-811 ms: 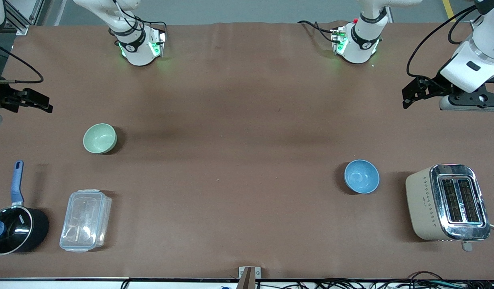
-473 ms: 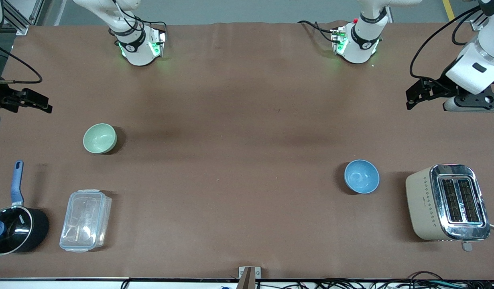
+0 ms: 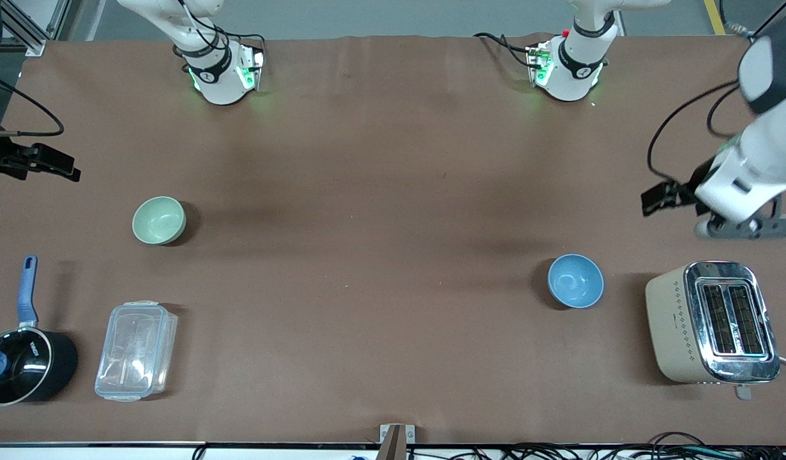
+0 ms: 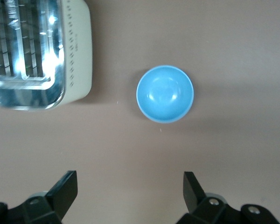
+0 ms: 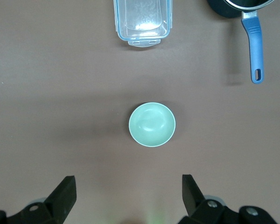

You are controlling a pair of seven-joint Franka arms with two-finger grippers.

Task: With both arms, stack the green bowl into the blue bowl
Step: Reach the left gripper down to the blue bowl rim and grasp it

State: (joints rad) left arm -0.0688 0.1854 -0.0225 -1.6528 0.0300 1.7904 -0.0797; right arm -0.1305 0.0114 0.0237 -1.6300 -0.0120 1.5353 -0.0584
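Note:
Next, my left gripper picks up the blue bowl by its rim (image 3: 551, 268) to bring it within reach of the green bowl (image 3: 159, 220).
The green bowl (image 3: 159, 220) stands upright and empty toward the right arm's end of the table; it also shows in the right wrist view (image 5: 152, 124). The blue bowl (image 3: 575, 280) stands upright and empty beside the toaster toward the left arm's end; it also shows in the left wrist view (image 4: 165, 94). My right gripper (image 3: 66, 170) (image 5: 129, 196) is open and empty, high over the table's edge near the green bowl. My left gripper (image 3: 656, 200) (image 4: 130, 196) is open and empty, high over bare table near the blue bowl and toaster.
A beige and chrome toaster (image 3: 712, 322) (image 4: 37, 51) stands at the left arm's end. A clear lidded box (image 3: 136, 350) (image 5: 143, 21) and a black saucepan with a blue handle (image 3: 22, 364) (image 5: 254, 46) lie nearer the front camera than the green bowl.
The left arm has swung so its gripper now hangs closer to the blue bowl and toaster. The right gripper has barely shifted. Both bowls have not moved.

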